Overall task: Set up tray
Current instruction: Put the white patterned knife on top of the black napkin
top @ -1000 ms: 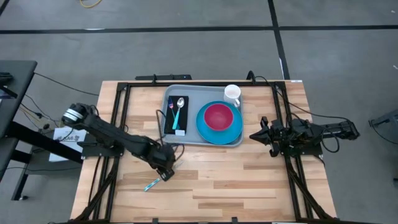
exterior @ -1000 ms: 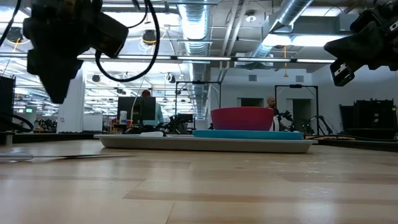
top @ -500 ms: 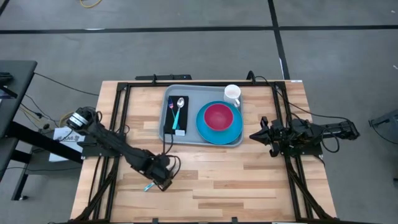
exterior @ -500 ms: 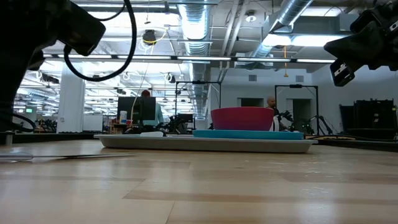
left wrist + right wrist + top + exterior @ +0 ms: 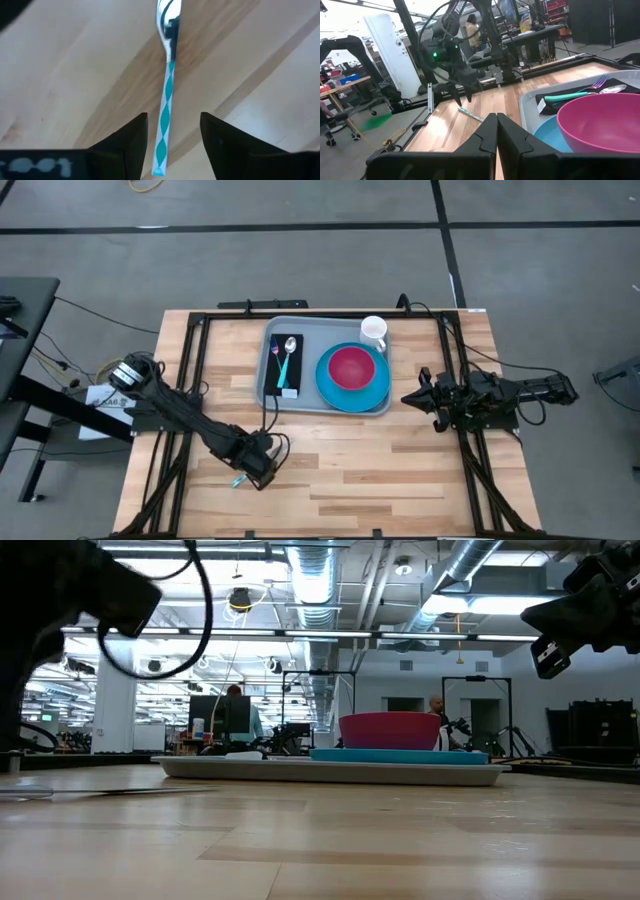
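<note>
My left gripper grabs the knife by its teal-and-white handle [image 5: 164, 120] next, to set the knife on the tray beside the spoon.
A utensil [image 5: 165, 100] with a teal-and-white handle and a shiny metal head lies flat on the wooden table near its front left. My left gripper [image 5: 172, 145] points down over it, open, one finger on each side of the handle's free end with a gap to each. In the high view this gripper [image 5: 256, 470] covers most of the utensil [image 5: 239, 479]. The grey-blue tray [image 5: 300, 326] sits at the far middle. My right gripper [image 5: 408, 397] is shut and level to the right of the tray, holding nothing.
On the tray a blue plate [image 5: 378, 391] carries a pink bowl [image 5: 352, 367]. A white mug [image 5: 373, 331] stands at its far right corner, and a black napkin [image 5: 271, 376] with a fork and a teal spoon lies on its left. Bare wood stretches along the table's near side.
My left gripper has gone toward the table's near left corner and a little down, ending over the teal-handled utensil. The utensil has stayed where it lay.
</note>
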